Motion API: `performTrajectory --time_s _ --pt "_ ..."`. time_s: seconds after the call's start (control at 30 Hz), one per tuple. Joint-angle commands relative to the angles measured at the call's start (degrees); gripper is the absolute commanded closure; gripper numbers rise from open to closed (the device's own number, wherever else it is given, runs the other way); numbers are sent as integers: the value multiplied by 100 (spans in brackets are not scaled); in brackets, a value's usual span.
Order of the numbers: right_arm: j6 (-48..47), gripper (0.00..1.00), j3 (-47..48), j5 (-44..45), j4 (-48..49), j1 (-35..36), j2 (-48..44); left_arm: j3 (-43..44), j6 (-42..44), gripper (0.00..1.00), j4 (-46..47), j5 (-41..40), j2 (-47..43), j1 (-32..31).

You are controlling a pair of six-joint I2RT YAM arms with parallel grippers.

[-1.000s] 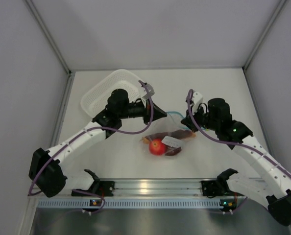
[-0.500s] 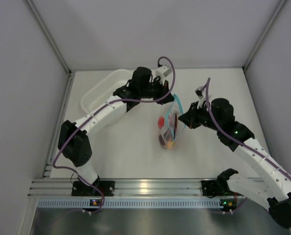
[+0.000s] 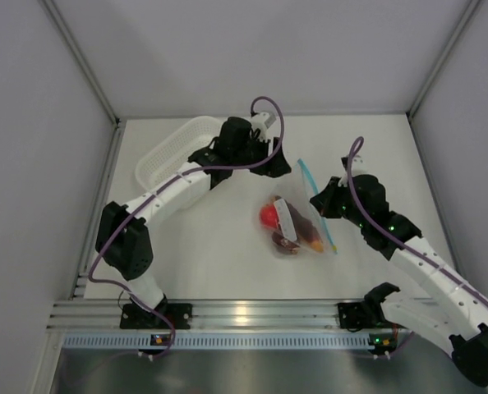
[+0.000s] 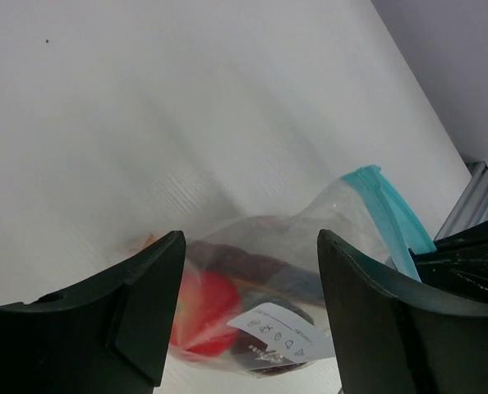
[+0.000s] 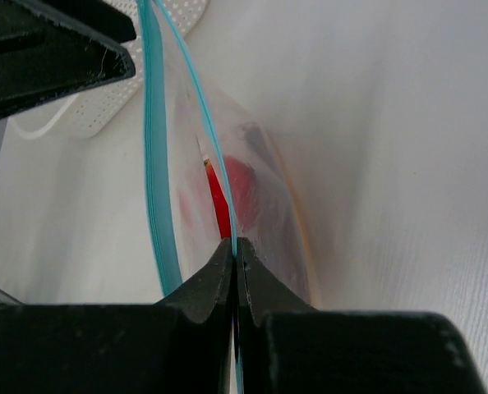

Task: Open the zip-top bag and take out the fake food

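Observation:
Next, my left gripper grabs the zip-top bag (image 3: 297,222) by its free light blue edge (image 3: 307,178), to keep the bag's opening open to remove the food.
The zip-top bag (image 3: 297,222) lies mid-table, clear, with a light blue zip strip (image 3: 318,205) along its right edge. Inside it is the fake food: a red tomato-like ball (image 3: 269,215), a dark brown piece (image 3: 297,232) and an orange piece (image 3: 316,244). My right gripper (image 3: 315,199) is shut on one lip of the zip strip (image 5: 149,164), and the bag's mouth gapes in the right wrist view. My left gripper (image 3: 278,164) hovers open just beyond the bag's far end, holding nothing. Between its fingers (image 4: 367,304) I see the bag (image 4: 310,238), its white label and the red ball (image 4: 207,316).
A white perforated basket (image 3: 166,160) sits at the back left, partly under my left arm, and its corner (image 5: 88,115) shows in the right wrist view. The grey walls close in on both sides. The metal rail runs along the near edge.
My left gripper has let go of the bag's zip edge and opened. The bag, which hung between both grippers, has dropped towards the right, still held by my right gripper.

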Motion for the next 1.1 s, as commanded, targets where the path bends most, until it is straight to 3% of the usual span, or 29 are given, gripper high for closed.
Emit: performTrajectory --time_s 0.0,0.3,0.53,0.63,0.67,0.77,0.9,1.07 --pt "169 100 24 466 342 -10 -93 -296 -317 28 99 -770 -650 -272" --pt "362 100 -29 466 562 -18 -75 -659 -1336 26 99 -2879 -968 -1450" --pt "362 100 -37 475 589 -10 -128 -702 -1882 31 81 -2935 -661 -1653" --pt "336 100 -46 492 580 -10 -128 -659 -1900 41 29 -2899 -494 -1670" --pt "327 100 -55 501 580 -18 -128 -606 -1882 54 -7 -2908 -450 -1671" --pt "274 100 -81 659 545 -18 -154 -448 -1803 78 -217 -2960 -309 -1671" --pt "38 100 -29 1054 282 -18 -137 -202 -1532 100 -682 -3328 -344 -1653" --pt "-463 100 94 2028 -298 -10 -128 412 -1074 100 -1902 -4022 -475 -1460"
